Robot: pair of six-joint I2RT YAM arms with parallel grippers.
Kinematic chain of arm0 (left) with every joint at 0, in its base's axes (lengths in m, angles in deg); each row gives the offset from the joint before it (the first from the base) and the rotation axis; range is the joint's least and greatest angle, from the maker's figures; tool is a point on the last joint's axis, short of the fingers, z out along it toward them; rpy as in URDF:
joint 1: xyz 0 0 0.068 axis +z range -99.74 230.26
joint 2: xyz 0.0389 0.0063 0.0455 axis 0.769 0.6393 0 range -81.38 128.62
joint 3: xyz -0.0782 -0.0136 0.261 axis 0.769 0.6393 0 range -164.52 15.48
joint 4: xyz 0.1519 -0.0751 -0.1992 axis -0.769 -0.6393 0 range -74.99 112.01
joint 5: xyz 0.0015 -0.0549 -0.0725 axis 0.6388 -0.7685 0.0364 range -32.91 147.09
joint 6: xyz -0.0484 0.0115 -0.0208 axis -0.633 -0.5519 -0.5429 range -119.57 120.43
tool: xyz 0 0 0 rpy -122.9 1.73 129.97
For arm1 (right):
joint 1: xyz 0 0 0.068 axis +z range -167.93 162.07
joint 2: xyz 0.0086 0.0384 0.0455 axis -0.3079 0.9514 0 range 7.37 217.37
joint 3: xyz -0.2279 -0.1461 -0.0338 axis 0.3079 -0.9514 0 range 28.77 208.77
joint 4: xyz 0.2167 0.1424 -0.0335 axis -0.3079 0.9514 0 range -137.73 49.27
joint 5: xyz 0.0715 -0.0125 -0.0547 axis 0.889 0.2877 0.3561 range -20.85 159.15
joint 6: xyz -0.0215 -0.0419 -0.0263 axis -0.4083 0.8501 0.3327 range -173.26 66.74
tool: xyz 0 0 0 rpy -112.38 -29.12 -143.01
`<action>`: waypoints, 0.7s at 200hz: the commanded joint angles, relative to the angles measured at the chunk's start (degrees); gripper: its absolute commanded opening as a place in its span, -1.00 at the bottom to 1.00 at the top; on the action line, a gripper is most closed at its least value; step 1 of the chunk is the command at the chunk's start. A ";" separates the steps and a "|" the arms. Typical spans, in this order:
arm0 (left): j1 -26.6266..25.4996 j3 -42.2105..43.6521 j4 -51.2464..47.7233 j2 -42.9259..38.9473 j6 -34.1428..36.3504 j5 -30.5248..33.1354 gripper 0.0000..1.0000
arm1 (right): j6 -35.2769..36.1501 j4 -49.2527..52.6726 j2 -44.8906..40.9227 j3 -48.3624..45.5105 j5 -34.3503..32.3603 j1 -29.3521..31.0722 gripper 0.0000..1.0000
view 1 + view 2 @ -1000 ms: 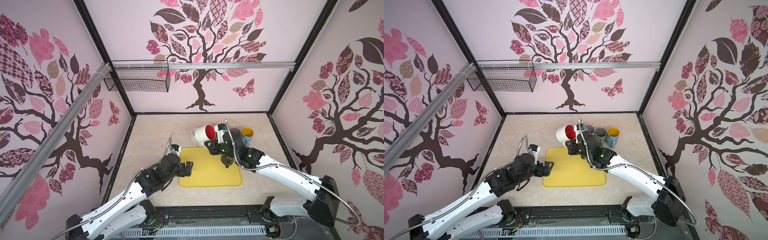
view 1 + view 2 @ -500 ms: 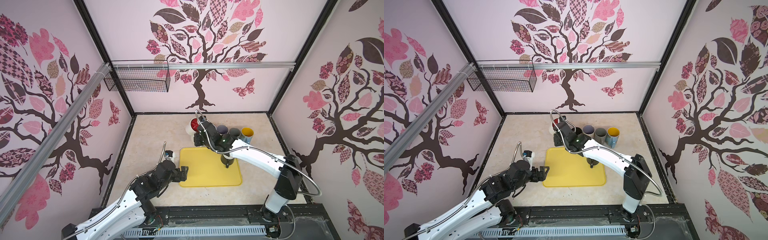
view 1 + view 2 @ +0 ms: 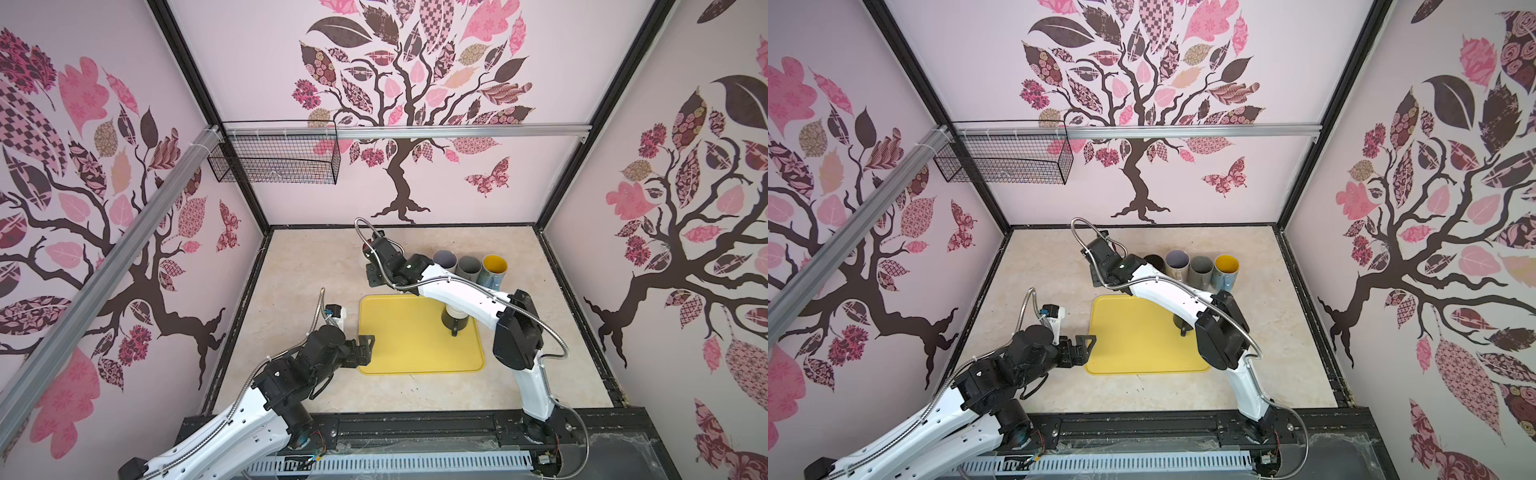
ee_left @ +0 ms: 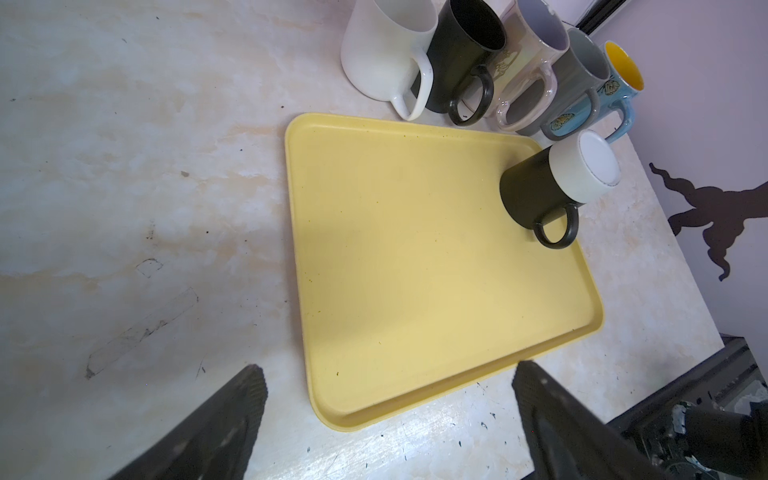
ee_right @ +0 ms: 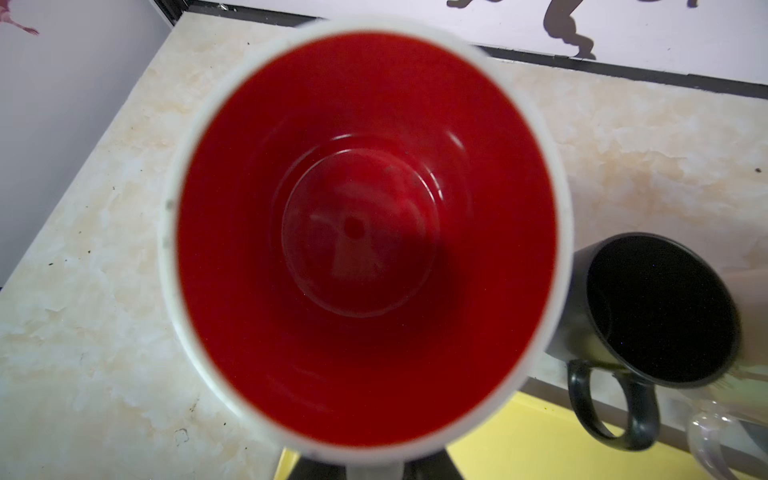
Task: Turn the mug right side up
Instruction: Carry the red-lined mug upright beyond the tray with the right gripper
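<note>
My right gripper should keep hold of the white mug and lower it about 13 cm until its base meets the tabletop before letting go, as its rim is still high above the black mug's rim.
A white mug with a red inside (image 5: 365, 232) is held mouth up above the left end of the mug row, and its base is still well clear of the table. My right gripper (image 5: 376, 465) is shut on it at the handle side. In both top views the wrist hides most of it, leaving only a red sliver (image 3: 365, 249). A dark mug with a white base (image 4: 552, 183) sits upside down at the far right of the yellow tray (image 4: 415, 270), partly under the right arm (image 3: 455, 320). My left gripper (image 4: 386, 370) hangs open over the tray's near left corner (image 3: 368, 345).
Below and to the right of the white mug stand a black mug (image 4: 461, 54), a pearly mug (image 4: 528, 70), a grey mug (image 4: 577, 79) and a blue mug with a yellow inside (image 3: 494, 266), all upright behind the tray. A wire basket (image 3: 274, 158) hangs on the back left wall.
My right arm carried the white mug from above the tray's back edge to the back left, turning its mouth up and bringing it high over the table to the left of the black mug. The left arm drew back slightly.
</note>
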 commanded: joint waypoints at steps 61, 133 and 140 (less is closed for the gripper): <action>0.21 1.47 -0.46 -1.58 -0.18 -0.12 0.93 | 0.16 6.66 13.63 17.30 -2.52 0.17 -1.00; 0.19 1.68 -0.52 -1.86 -0.44 -0.52 0.93 | -0.18 8.12 18.98 22.04 -1.83 -0.36 -1.00; 0.20 1.68 -0.48 -1.62 -0.48 -0.58 0.93 | -0.26 8.13 20.85 22.04 -1.63 -0.46 -1.00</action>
